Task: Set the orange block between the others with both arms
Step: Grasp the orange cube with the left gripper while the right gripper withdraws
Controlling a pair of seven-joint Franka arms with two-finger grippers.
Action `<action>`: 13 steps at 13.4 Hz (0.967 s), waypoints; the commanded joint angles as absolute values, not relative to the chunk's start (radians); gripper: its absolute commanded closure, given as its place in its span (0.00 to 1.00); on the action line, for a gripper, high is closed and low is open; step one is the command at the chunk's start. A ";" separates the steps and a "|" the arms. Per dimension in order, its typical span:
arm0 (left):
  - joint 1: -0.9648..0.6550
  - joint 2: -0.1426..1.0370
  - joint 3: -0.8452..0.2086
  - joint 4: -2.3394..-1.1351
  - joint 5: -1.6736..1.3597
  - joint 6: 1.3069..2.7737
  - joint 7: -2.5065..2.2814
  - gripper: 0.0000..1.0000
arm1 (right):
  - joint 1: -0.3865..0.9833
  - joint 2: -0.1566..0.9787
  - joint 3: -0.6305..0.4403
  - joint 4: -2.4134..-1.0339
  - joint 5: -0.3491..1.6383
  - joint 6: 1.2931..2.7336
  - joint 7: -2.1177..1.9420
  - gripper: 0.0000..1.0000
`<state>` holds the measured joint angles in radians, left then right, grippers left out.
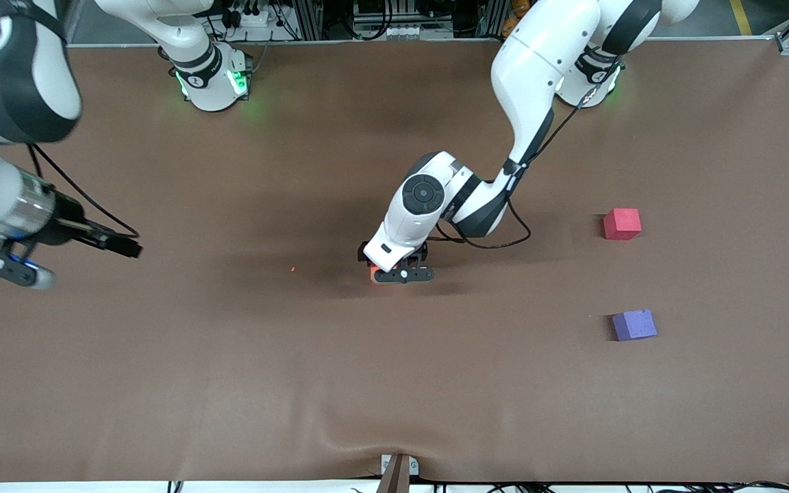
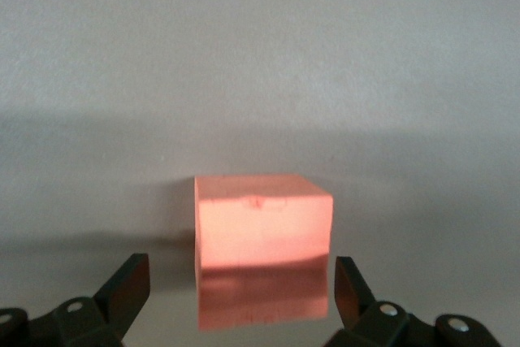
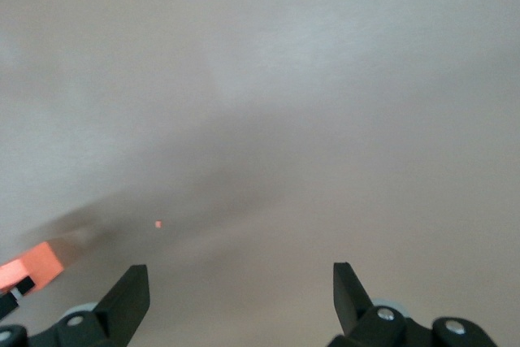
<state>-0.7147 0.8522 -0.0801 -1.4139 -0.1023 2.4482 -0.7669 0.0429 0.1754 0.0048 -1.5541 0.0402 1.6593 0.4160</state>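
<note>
Next, the left gripper grabs the orange block (image 1: 374, 274) by its two opposite upright sides to place it between the pink-red cube (image 1: 622, 224) and the purple cube.
The orange block (image 1: 374, 274) (image 2: 264, 229) sits on the brown table near its middle. My left gripper (image 1: 401, 274) (image 2: 241, 282) is down over it and open, one finger on each side of the block with a small gap on both. Toward the left arm's end lie the others: a pink-red cube (image 1: 622, 224) and, nearer the front camera, a purple cube (image 1: 634, 324), with bare table between them. My right gripper (image 1: 7, 268) (image 3: 241, 282) waits open and empty above the right arm's end of the table. Its wrist view catches the orange block (image 3: 32, 262) at the edge.
A tiny orange crumb (image 1: 292, 269) (image 3: 158, 223) lies on the table between the two grippers. A small bracket (image 1: 398, 469) sits at the table's front edge. The brown table cover (image 1: 230, 376) is wrinkled near that edge.
</note>
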 commanded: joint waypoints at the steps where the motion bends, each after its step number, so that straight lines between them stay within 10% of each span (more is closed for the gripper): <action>1: -0.764 0.896 -0.017 -1.349 -0.080 2.479 -0.793 0.00 | 0.000 0.153 0.029 -1.497 -0.012 1.580 0.332 0.00; 6: -0.799 0.937 0.023 -1.330 -0.078 2.514 -0.825 0.00 | -0.038 0.117 0.025 -1.489 -0.014 1.537 0.225 0.00; 9: -0.799 0.933 0.023 -1.333 -0.068 2.511 -0.821 1.00 | -0.040 0.118 0.025 -1.489 -0.014 1.525 0.224 0.00; 13: -0.782 0.885 0.026 -1.339 -0.049 2.404 -0.824 1.00 | -0.041 0.118 0.025 -1.489 -0.014 1.520 0.222 0.00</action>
